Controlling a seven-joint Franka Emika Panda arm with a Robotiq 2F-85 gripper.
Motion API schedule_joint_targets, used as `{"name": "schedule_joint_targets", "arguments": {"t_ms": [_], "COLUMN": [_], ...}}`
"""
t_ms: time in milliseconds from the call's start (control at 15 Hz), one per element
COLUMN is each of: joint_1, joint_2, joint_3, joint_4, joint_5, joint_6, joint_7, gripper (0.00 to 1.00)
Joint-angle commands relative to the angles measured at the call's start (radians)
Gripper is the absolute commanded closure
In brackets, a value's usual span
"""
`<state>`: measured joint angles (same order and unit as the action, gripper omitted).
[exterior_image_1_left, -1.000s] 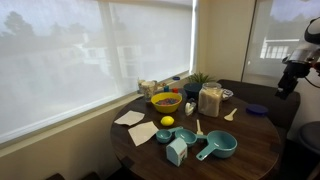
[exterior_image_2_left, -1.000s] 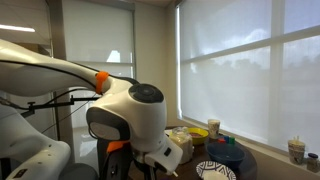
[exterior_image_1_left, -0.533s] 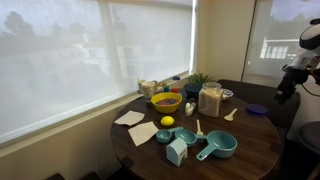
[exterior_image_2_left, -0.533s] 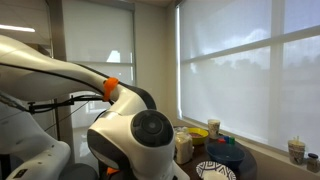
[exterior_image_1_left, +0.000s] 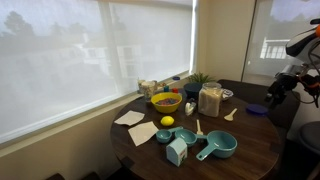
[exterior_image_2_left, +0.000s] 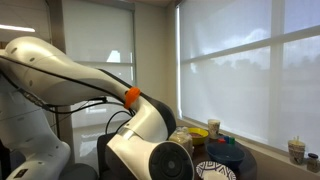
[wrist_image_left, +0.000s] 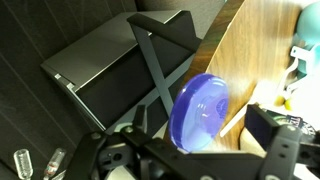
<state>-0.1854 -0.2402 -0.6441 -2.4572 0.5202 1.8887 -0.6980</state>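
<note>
The blue lid (exterior_image_1_left: 257, 109) (wrist_image_left: 200, 108) lines up between the robot's fingers but lies beyond them, so the gripper should move about 4 cm outward and about 2 cm to the left before it closes. It would miss the lid if it closed now.
My gripper (exterior_image_1_left: 274, 92) hangs in the air off the right side of a round dark wooden table (exterior_image_1_left: 250, 140), just short of a blue round lid (exterior_image_1_left: 257, 109) that lies near the table's edge. In the wrist view the blue lid (wrist_image_left: 200, 108) shows between my two spread fingers (wrist_image_left: 195, 135), still some way off. The gripper is open and empty. In an exterior view the arm's big white joint (exterior_image_2_left: 165, 160) shows, but the gripper is out of the picture.
On the table are a yellow bowl (exterior_image_1_left: 166, 101), a lemon (exterior_image_1_left: 167, 121), a clear food jar (exterior_image_1_left: 210, 100), teal measuring cups (exterior_image_1_left: 216, 147), a small teal carton (exterior_image_1_left: 177, 151), napkins (exterior_image_1_left: 129, 118) and a plant (exterior_image_1_left: 200, 79). A dark chair (wrist_image_left: 120, 70) stands beside the table. Windows with blinds are behind.
My gripper has come down and slightly towards the table's right edge. In the exterior view filled by the arm, the white joint has swung lower and to the right.
</note>
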Motion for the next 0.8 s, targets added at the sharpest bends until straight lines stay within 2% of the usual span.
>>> {"name": "schedule_joint_targets", "arguments": {"t_ms": [0, 267, 333, 400, 467, 733], "joint_1": [-0.02, -0.053, -0.063, -0.074, -0.086, -0.133], "joint_2": [0.113, 0.193, 0.208, 0.222, 0.235, 0.271], "joint_3": [0.021, 0.056, 0.066, 0.076, 0.088, 0.134], "joint_4": [0.068, 0.104, 0.11, 0.118, 0.125, 0.149], "joint_5": [0.095, 0.157, 0.169, 0.181, 0.191, 0.206], "joint_6": [-0.081, -0.123, -0.131, -0.14, -0.147, -0.163], "joint_7": [-0.036, -0.046, -0.049, -0.052, -0.053, -0.047], "gripper": [0.0, 0.01, 0.18, 0.26, 0.29, 0.58]}}
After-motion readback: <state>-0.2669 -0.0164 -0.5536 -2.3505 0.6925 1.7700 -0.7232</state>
